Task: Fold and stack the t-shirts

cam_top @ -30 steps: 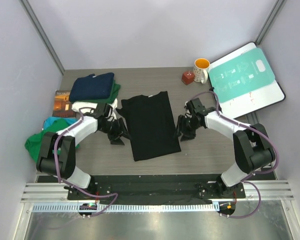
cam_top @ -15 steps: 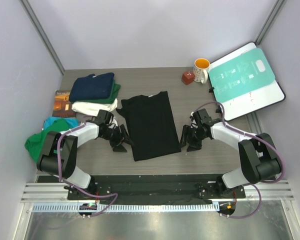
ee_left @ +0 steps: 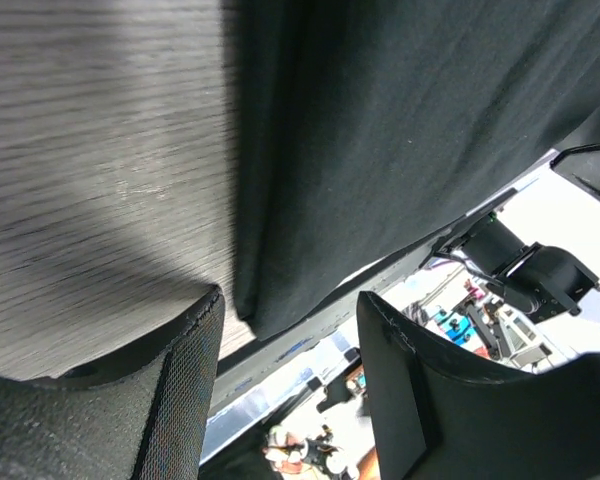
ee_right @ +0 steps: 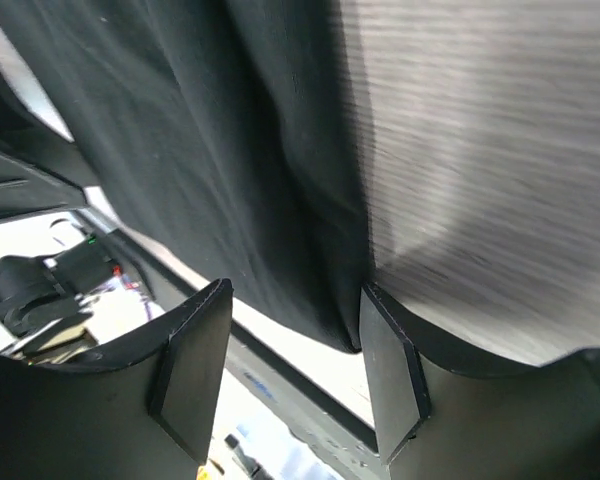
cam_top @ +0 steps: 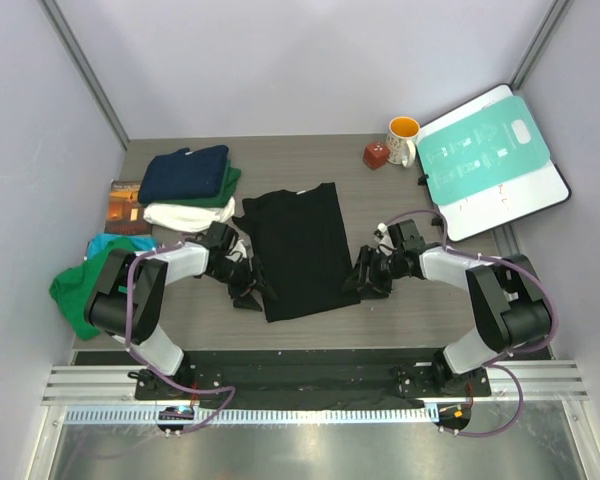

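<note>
The black t-shirt (cam_top: pixel 300 250) needs to be grabbed by its near corner (cam_top: pixel 356 300) next, with my right gripper, to match the left gripper's corner of the t-shirt. Then the t-shirt's near edge can be folded over.
A black t-shirt (cam_top: pixel 300 250), folded to a long narrow strip, lies flat in the middle of the table. My left gripper (cam_top: pixel 250 291) is open at its near left corner; the left wrist view shows the cloth's corner (ee_left: pixel 280 290) between the spread fingers. My right gripper (cam_top: pixel 358 283) is open at the near right corner, with the cloth edge (ee_right: pixel 320 300) between its fingers. A stack of folded shirts stands at the back left: navy (cam_top: pixel 185 172) on green (cam_top: pixel 230 183) on white (cam_top: pixel 185 214). A loose green shirt (cam_top: pixel 80 285) and a teal one (cam_top: pixel 105 243) lie at the left edge.
A small brown picture book (cam_top: pixel 125 194) lies beside the stack. An orange-lined white mug (cam_top: pixel 403 140) and a small red-brown object (cam_top: pixel 376 154) stand at the back right. A teal-and-white flat board (cam_top: pixel 490 160) leans over the right edge.
Both grippers have moved toward the near end of the black shirt and inward, from beside its long edges to its two near corners.
</note>
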Available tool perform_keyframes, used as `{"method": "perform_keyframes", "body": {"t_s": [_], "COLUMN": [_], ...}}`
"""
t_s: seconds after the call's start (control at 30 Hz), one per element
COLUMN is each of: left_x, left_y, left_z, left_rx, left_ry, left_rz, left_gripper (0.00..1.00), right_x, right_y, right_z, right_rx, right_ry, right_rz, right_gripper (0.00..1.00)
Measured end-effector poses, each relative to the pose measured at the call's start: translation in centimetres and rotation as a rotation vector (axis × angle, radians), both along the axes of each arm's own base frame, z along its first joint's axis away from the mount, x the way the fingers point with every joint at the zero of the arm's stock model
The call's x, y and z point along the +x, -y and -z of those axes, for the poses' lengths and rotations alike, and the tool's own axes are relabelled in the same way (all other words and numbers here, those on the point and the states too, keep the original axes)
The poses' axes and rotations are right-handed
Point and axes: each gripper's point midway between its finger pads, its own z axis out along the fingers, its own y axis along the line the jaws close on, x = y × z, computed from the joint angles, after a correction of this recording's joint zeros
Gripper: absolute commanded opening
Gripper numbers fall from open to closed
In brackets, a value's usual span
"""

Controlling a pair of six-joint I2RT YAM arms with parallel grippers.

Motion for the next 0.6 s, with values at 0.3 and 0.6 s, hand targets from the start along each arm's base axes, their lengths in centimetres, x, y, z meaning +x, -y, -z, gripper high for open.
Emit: {"method": "perform_keyframes", "body": {"t_s": [0.3,0.6], "left_x": [-1.2,-2.0], "left_y": [2.2,3.7], "left_z": [0.4,0.6], "left_rx": [-0.007,-0.021], "left_ry": [-0.061,-0.12], "left_rz": [0.058,0.084], "left_gripper": [0.55,0.5], "right_x": [0.3,0.1], "right_y": [-1.9,-2.9], "right_z": [0.0,0.1], "right_rx": [0.124,0.17], "right_ry": [-0.064,-0.079], "right_rz": [-0.028,-0.058], "right_gripper": [0.59,0.34]}}
